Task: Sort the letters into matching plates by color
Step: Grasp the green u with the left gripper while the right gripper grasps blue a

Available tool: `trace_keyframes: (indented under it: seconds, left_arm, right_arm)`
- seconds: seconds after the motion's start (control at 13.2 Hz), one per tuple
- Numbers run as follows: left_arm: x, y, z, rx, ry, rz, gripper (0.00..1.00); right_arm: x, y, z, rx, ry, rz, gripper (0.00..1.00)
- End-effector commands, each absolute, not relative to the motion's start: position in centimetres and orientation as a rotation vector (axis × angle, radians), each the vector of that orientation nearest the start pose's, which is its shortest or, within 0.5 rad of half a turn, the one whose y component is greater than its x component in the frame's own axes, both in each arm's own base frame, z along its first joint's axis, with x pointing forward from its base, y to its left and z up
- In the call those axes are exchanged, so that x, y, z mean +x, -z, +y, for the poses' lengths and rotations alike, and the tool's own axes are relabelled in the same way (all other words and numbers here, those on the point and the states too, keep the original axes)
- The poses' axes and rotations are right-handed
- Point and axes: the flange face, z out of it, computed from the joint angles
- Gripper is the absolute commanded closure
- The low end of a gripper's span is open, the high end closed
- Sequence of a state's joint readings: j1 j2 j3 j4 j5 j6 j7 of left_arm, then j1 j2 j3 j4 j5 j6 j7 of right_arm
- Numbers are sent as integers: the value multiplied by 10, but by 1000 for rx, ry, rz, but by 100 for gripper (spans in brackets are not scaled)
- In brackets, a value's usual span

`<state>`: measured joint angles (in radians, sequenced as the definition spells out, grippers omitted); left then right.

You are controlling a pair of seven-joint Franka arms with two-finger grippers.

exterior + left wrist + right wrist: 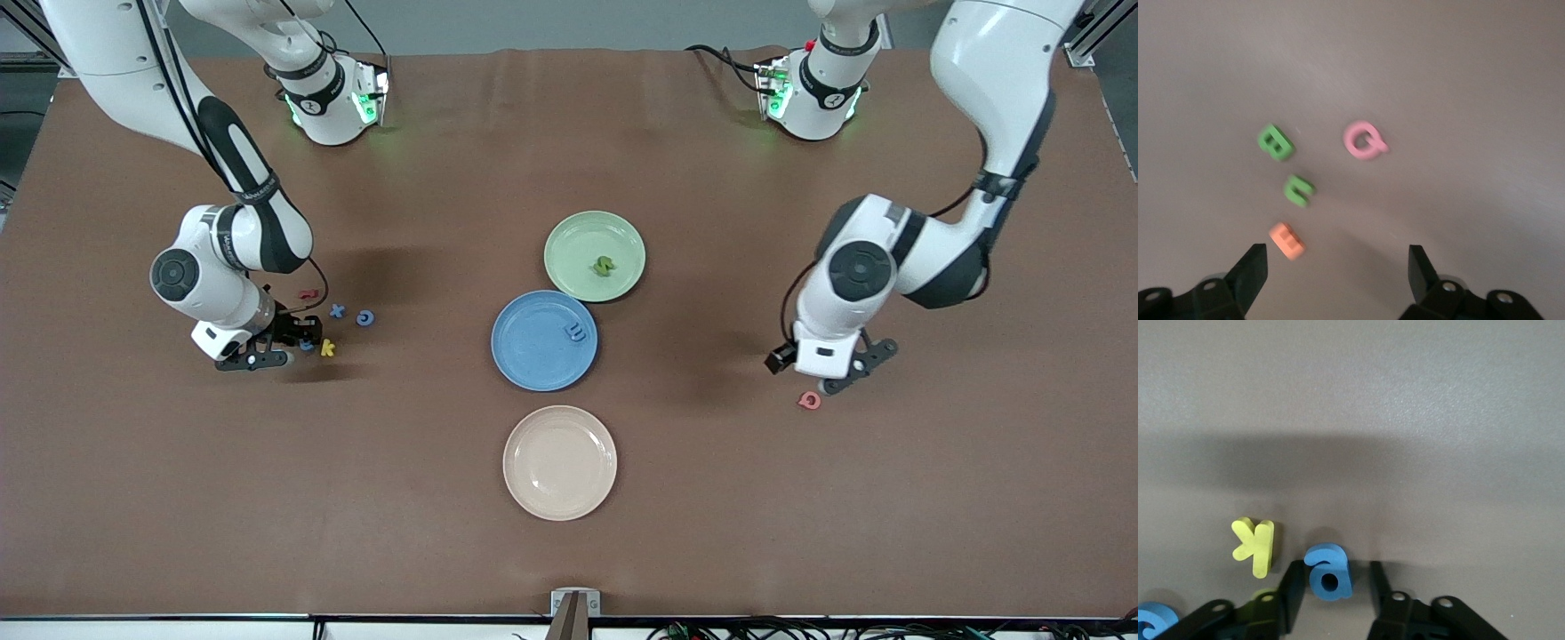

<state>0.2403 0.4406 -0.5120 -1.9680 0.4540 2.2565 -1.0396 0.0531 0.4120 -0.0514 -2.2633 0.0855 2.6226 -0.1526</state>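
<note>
The other green letter belongs on the pale green plate, so I next need to grab it with my left gripper by its rounded back and open ends.
The pale green plate holds one green letter. The blue plate, nearer the front camera, holds one blue letter. My right gripper is low at the table, open, with its jaws around a blue "a"; one finger touches it, the other stands just apart. A blue "x" and a blue "e" lie close by. My left gripper is open and empty above a green "B" and another green letter.
A cream plate lies nearest the front camera. A yellow "k" and a red letter lie by the right gripper. A pink "Q" and an orange letter lie by the left gripper.
</note>
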Motion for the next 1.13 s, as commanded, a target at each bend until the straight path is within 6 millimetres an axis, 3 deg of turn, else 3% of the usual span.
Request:
trace_keyframes:
  seconds: [0.0, 0.15, 0.3, 0.38, 0.6, 0.91, 1.06]
  left_arm:
    - [591, -252, -102, -2966, 20, -569, 8]
    - [595, -232, -74, -3016, 3, -504, 10]
    - [593, -212, -74, -3060, 8, -482, 13]
    - [592, -204, -74, -3071, 1, -459, 19]
    - [589, -194, -59, -3069, -23, -399, 28]
    - [581, -186, -61, -3070, -55, -379, 33]
    - [578, -184, -62, -3069, -66, -376, 34]
  right_arm:
    - [529, -167, 6, -3114, -82, -149, 80]
    - [529, -167, 6, -3113, -85, -142, 96]
    - [530, -171, 15, -3112, -93, -100, 98]
    - [531, -175, 31, -3114, -87, -65, 99]
    - [535, -196, 105, -3121, -181, 96, 99]
    - [552, -257, 225, -3128, -240, 370, 99]
    - [551, -272, 274, -3104, -204, 469, 99]
